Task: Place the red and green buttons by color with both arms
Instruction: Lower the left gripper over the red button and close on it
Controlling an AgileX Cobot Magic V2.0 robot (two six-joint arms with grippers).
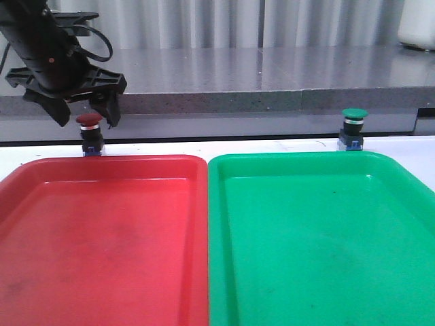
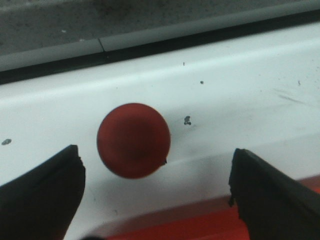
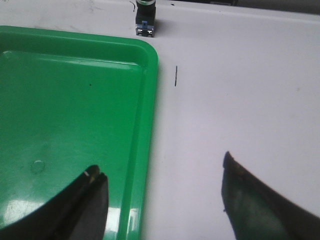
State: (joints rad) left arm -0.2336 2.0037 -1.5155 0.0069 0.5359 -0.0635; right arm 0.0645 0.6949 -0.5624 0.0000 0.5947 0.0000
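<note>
My left gripper needs to go lower before it closes on the button. Its fingers stop above the red cap point(image 2: 133, 140), so they would miss the button if they closed now.
The red button point(image 1: 89, 134) stands upright on the white table just behind the red tray point(image 1: 102, 231). My left gripper point(image 1: 87, 117) hangs open right above it, a finger on each side of the cap. In the left wrist view the red cap point(image 2: 133, 140) sits between the open fingers point(image 2: 45, 195), untouched. The green button point(image 1: 353, 129) stands upright behind the green tray point(image 1: 319, 238). In the right wrist view its black body and blue base point(image 3: 145, 20) show at the far edge; my right gripper point(image 3: 162, 175) is open and empty over the green tray's rim point(image 3: 145, 130), well short of the button.
The two trays lie side by side and fill the near table. A grey ledge point(image 1: 272, 81) runs behind the white strip where both buttons stand. A short dark mark point(image 3: 176, 76) lies on the table beside the green tray.
</note>
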